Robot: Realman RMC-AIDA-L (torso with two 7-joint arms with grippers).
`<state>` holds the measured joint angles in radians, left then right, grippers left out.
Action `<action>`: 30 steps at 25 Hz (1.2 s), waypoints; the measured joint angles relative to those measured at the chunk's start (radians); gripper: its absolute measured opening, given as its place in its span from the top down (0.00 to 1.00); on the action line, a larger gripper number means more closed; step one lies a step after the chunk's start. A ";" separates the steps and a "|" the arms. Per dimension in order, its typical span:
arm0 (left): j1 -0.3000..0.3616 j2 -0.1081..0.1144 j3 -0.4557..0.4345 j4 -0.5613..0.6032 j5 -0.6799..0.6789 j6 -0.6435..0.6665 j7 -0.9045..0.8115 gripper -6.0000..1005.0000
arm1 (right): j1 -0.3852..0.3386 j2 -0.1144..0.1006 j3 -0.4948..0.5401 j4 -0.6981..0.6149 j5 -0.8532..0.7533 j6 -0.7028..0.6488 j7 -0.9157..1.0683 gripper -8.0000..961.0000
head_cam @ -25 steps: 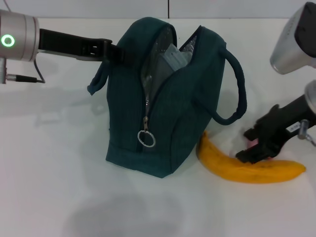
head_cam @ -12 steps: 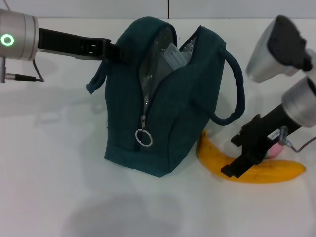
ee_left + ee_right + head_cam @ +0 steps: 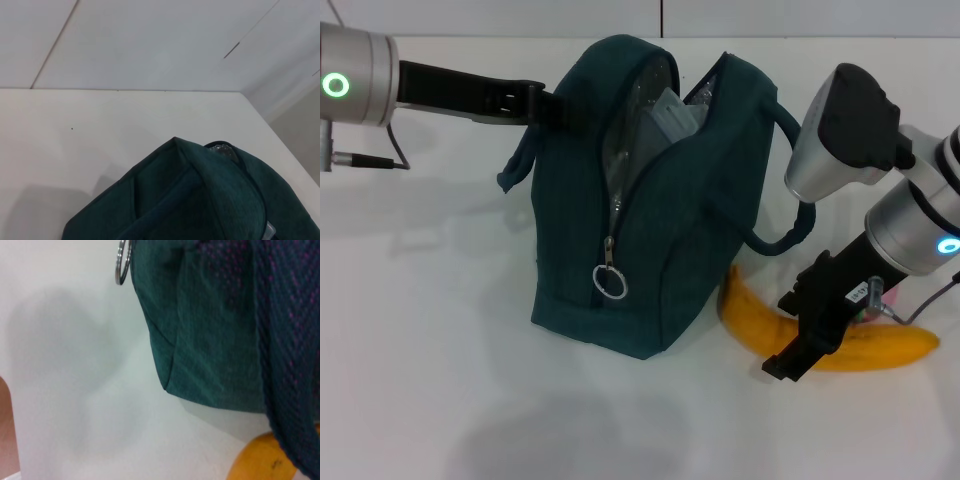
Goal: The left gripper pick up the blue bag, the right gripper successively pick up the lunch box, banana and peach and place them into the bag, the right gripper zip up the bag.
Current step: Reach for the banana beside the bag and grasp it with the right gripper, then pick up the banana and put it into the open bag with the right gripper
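Note:
The fingers of my right gripper are on either side of the banana's middle (image 3: 780,335) (image 3: 265,460) beside the blue bag, so they need to close on the banana.
The blue bag (image 3: 660,220), dark teal, stands upright mid-table with its top unzipped; its top also shows at the bottom of the left wrist view (image 3: 200,200). The grey lunch box (image 3: 675,108) shows inside the opening. My left gripper (image 3: 542,104) is shut on the bag's left handle. The banana (image 3: 880,348) lies on the table just right of the bag, and its end shows in the right wrist view (image 3: 257,460). My right gripper (image 3: 792,358) sits low over the banana's middle, hiding part of it. A pink sliver of the peach (image 3: 876,297) peeks out behind the right arm.
The zipper's ring pull (image 3: 611,282) hangs on the bag's front face, also seen from the right wrist (image 3: 122,262). The bag's right handle (image 3: 798,215) loops out toward the right arm. White table (image 3: 440,350) spreads around.
The right arm swung in from the right edge, and its gripper slid left and toward the front along the banana. Bag and left arm stayed put.

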<state>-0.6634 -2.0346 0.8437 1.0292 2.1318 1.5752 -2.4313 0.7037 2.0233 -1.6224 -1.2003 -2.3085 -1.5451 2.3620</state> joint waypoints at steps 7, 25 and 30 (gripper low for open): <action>0.002 0.000 0.000 0.000 -0.004 0.000 0.000 0.95 | 0.026 0.000 -0.003 0.054 -0.001 -0.006 0.004 0.15; 0.000 -0.001 0.003 0.000 -0.007 0.002 0.000 0.95 | 0.017 -0.008 0.019 0.062 -0.014 -0.014 -0.001 0.55; 0.001 -0.001 0.004 0.000 -0.008 0.002 0.000 0.95 | 0.003 -0.007 0.137 0.078 0.079 -0.101 -0.006 0.55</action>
<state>-0.6625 -2.0356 0.8477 1.0292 2.1243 1.5770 -2.4313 0.7067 2.0161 -1.4851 -1.1224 -2.2296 -1.6456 2.3562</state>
